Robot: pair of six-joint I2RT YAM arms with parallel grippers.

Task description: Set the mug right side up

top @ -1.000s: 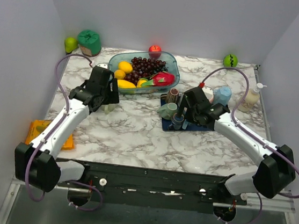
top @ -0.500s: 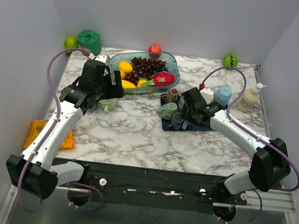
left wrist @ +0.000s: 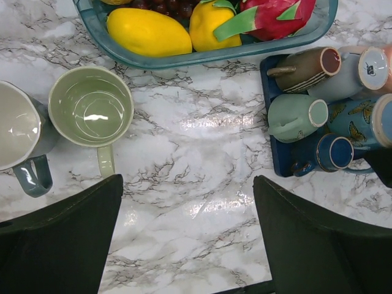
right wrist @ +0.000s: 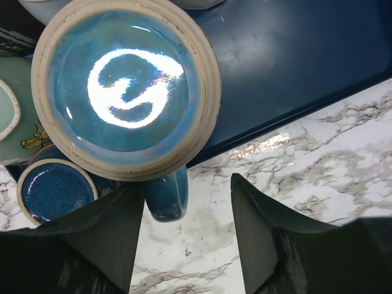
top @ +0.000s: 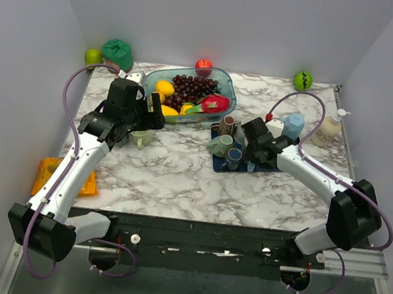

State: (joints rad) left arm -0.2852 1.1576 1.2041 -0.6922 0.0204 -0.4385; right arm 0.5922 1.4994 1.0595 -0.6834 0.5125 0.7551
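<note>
My right gripper's open fingers have a gap beside the blue mug's handle (right wrist: 167, 197), so the glossy blue mug (right wrist: 125, 86) would stay base up on the tray if I lifted the gripper now.
A pale green mug (left wrist: 90, 105) stands mouth up on the marble, handle toward my left gripper; it also shows in the top view (top: 141, 138). My left gripper (left wrist: 187, 239) is open and empty, raised off the table just beside the mug (top: 133, 115). On the blue tray (right wrist: 294, 55) a glossy blue mug (right wrist: 125, 86) sits upside down, base up. My right gripper (right wrist: 187, 233) is open directly over it, and the mug's handle (right wrist: 165, 196) sits between the fingers, close to the left one. In the top view the right gripper (top: 250, 147) hides that mug.
A grey-blue mug (left wrist: 18, 138) stands left of the green one. The tray (top: 265, 165) also holds a brown mug (left wrist: 306, 67), a mint mug (left wrist: 294, 116) and a small blue cup (left wrist: 334, 152). A fruit bin (top: 222, 79), a soap bottle (top: 326, 130) and an orange tray (top: 51, 173) are nearby.
My left gripper has let go of the green mug and lifted up and back, leaving it standing upright. My right gripper has shifted slightly right over the tray.
</note>
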